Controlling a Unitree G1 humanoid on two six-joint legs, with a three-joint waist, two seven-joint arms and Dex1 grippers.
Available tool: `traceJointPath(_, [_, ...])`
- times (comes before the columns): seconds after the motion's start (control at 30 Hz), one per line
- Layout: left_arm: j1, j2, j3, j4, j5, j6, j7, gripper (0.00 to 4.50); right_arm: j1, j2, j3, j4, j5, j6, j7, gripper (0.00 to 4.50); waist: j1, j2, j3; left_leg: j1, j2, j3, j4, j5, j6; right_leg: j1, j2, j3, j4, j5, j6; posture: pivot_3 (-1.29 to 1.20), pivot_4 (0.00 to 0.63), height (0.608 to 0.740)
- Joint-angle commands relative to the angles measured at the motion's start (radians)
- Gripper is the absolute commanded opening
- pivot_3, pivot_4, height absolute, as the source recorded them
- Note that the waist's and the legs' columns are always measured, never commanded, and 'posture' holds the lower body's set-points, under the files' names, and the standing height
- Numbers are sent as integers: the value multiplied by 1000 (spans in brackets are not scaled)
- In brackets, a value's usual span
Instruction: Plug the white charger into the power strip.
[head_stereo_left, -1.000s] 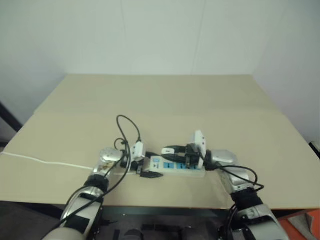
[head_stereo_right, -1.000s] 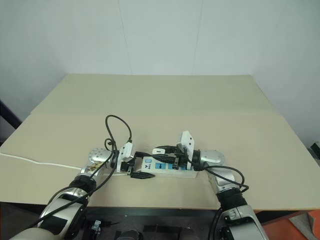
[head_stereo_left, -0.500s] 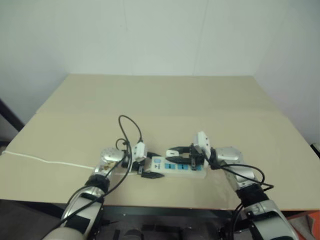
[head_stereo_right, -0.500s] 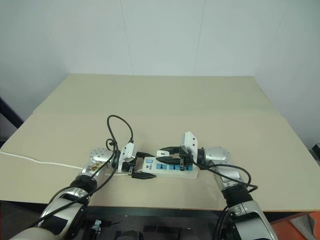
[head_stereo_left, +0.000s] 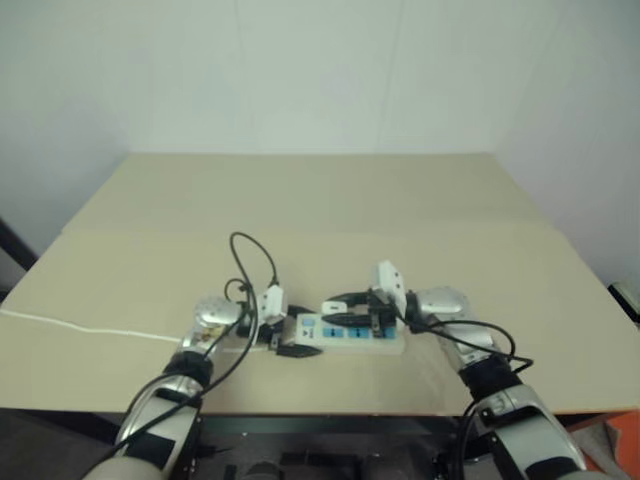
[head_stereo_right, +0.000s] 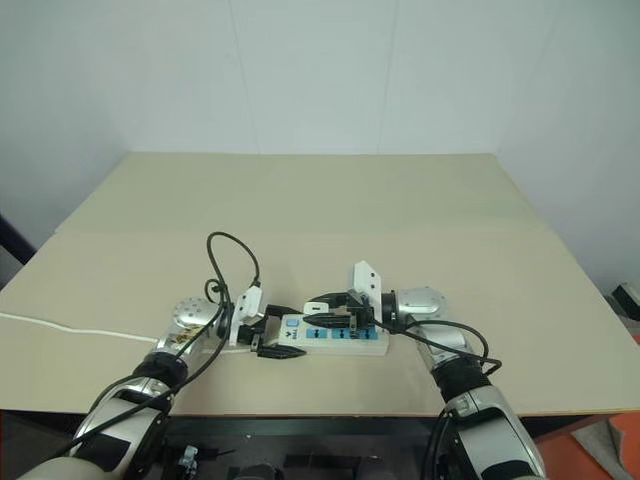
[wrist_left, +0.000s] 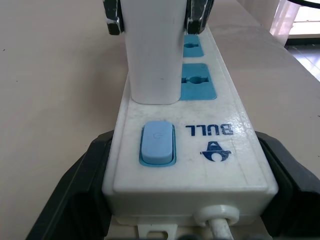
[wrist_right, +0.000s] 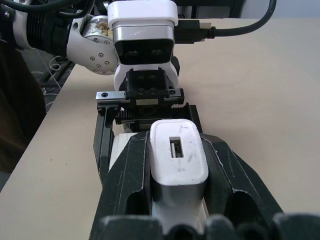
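Observation:
My right gripper releases the white charger now, since the charger's base sits on the power strip's socket nearest the switch.
The power strip (wrist_left: 200, 165) lies flat on the tan table (head_stereo_left: 320, 200), with its blue switch at the end nearest my left gripper (head_stereo_left: 298, 333). That gripper's black fingers (wrist_left: 70, 195) press both sides of the strip's cord end. The white charger (wrist_left: 152, 55) stands upright on the strip. Its base sits on the socket face nearest the switch, and its prongs are hidden. My right gripper (wrist_right: 175, 145) is shut on the charger's upper part (wrist_right: 177, 160). Two blue socket faces (wrist_left: 197, 87) lie bare beyond it.
The strip's thin white cord (head_stereo_left: 90, 325) runs off over the table's left edge. A black cable loop (head_stereo_left: 250, 260) rises over my left wrist. The table's front edge (head_stereo_left: 320, 412) lies close in front of both grippers, and a white wall stands behind the far edge.
My right wrist has turned a little and now lies more level with the charger in it. The left gripper and the strip have kept still. The head view has shifted slightly.

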Motion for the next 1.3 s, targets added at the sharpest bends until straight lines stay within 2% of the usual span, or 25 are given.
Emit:
traceJointPath(0.03, [11, 22, -9, -22, 23, -1, -15, 3314, 55, -46, 29, 106, -99, 10, -2, 1123, -1, 0, 0, 0, 0, 0, 0, 0, 0, 0, 0, 0, 0, 0, 0, 0, 150, 740])
traceJointPath(0.33, [15, 20, -10, -30, 20, 5, -14, 3314, 49, -40, 25, 84, -83, 21, 7, 1123, 0, 0, 0, 0, 0, 0, 0, 0, 0, 1, 0, 0, 0, 0, 0, 0, 150, 740])
traceJointPath(0.67, [18, 13, -13, -41, 18, 17, -8, 3314, 49, -50, 25, -4, -82, 83, 33, 4432, -1, -2, 0, 0, 0, 0, -1, 0, 0, 0, 0, 0, -1, -1, 0, 0, 150, 740])
traceJointPath(0.9, [16, 14, -10, -58, 14, 40, -3, 3314, 61, -118, -26, -132, -45, 127, 39, 4432, -1, -2, 1, -2, 0, 0, -1, 0, 0, -1, 0, 0, -1, -1, 1, 0, 150, 740])
traceJointPath(0.97, [16, 26, -10, -83, 4, 73, -23, 4047, 71, -143, -41, -172, -33, 140, 41, 4500, -1, -2, 1, -3, 0, 0, -1, 0, 0, -3, 0, 0, -1, -1, 0, 0, 150, 740])
traceJointPath(1.03, [23, 44, -1, -141, -27, 120, -60, 4455, 79, -159, -53, -195, -31, 151, 31, 4500, -5, -3, 1, -6, 0, 0, -1, 0, 0, -7, 0, 0, 0, -1, 0, 0, 150, 740])
traceJointPath(1.1, [32, 58, 11, -198, -52, 149, -75, 4455, 86, -166, -62, -205, -32, 153, 23, 4500, -8, -3, 3, -15, 0, 0, 0, 0, 0, -16, 0, 0, 2, -1, 0, 0, 150, 740])
traceJointPath(1.3, [53, 127, 52, -423, -147, 282, -108, 4455, 113, -208, -117, -269, -3, 175, 16, 4500, -7, -3, 11, -18, 0, 0, 0, 0, 0, -19, 0, 0, 2, 0, -1, 0, 150, 740])
